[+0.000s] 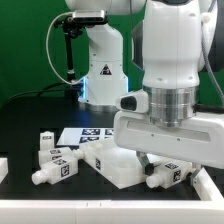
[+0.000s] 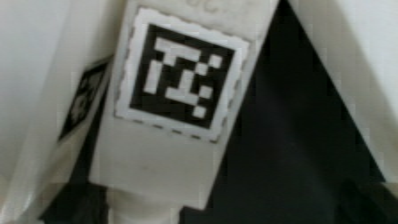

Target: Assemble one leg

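I am ready to close: my fingertips reach down beside the leg at its narrower stub end (image 2: 146, 205), so I would hold the leg if I closed now.
In the exterior view my gripper (image 1: 153, 163) is low over the table, at the right edge of the white square tabletop (image 1: 108, 160). A leg (image 1: 166, 176) with black-and-white tags lies right under it. In the wrist view that leg (image 2: 175, 100) fills the frame, a large tag facing the camera and its narrower stub end running down between dark shapes at the jaws. The fingers are apart on either side of it, not yet pressing on it. Three more legs (image 1: 52, 156) lie in a group at the exterior view's left.
The marker board (image 1: 88, 133) lies flat behind the tabletop. The arm's white base (image 1: 100, 65) stands at the back, with a black stand and cables to its left. The table's white front edge (image 1: 100, 205) runs along the bottom.
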Tool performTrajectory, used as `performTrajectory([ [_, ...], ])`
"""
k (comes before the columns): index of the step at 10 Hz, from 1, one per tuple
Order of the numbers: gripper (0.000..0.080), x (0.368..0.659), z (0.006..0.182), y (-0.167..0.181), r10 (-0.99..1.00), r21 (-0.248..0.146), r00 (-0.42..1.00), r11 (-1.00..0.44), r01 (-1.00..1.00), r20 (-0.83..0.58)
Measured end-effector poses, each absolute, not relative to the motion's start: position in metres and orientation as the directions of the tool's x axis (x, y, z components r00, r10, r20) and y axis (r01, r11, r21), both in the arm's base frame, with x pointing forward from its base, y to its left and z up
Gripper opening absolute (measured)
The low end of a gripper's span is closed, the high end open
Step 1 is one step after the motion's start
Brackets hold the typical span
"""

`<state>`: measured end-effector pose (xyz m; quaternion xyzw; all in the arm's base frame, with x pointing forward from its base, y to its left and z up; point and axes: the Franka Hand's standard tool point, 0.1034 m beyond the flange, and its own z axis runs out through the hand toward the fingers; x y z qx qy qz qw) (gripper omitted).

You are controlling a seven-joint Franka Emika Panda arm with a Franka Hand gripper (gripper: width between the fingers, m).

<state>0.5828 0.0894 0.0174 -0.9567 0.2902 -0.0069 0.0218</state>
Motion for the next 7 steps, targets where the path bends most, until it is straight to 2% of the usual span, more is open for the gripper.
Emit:
performTrajectory([
  [7, 0.0648, 0.5760, 0.0123, 0.0923, -0.543, -0.038, 0.840, -0.839, -0.543, -0.009],
])
